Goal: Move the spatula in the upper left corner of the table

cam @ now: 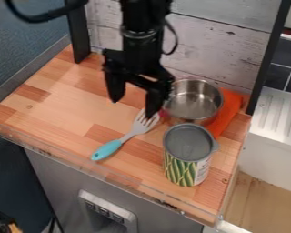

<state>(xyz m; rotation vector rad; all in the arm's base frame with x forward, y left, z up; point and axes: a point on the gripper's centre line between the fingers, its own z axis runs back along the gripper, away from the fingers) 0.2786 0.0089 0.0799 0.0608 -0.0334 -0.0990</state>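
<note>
Next, my gripper takes hold of the spatula [127, 137] by its turquoise handle to move it to the table's upper left corner.
The gripper [133, 107] hangs over the middle of the wooden table, its two fingers spread wide with nothing between them. A spatula [127, 137] with a turquoise handle and a pale slotted head lies on the table below it. The handle points toward the front left, and the head points up and right, partly behind the gripper's right finger in the camera view. Whether that finger touches the head I cannot tell.
Right of the gripper stands a metal pot [193, 101], with an orange cloth-like item [226, 116] beside it. A can [188, 154] stands at the front right. A whitish plank wall [224, 43] and black posts [78, 34] border the back; a transparent rim runs along the front.
</note>
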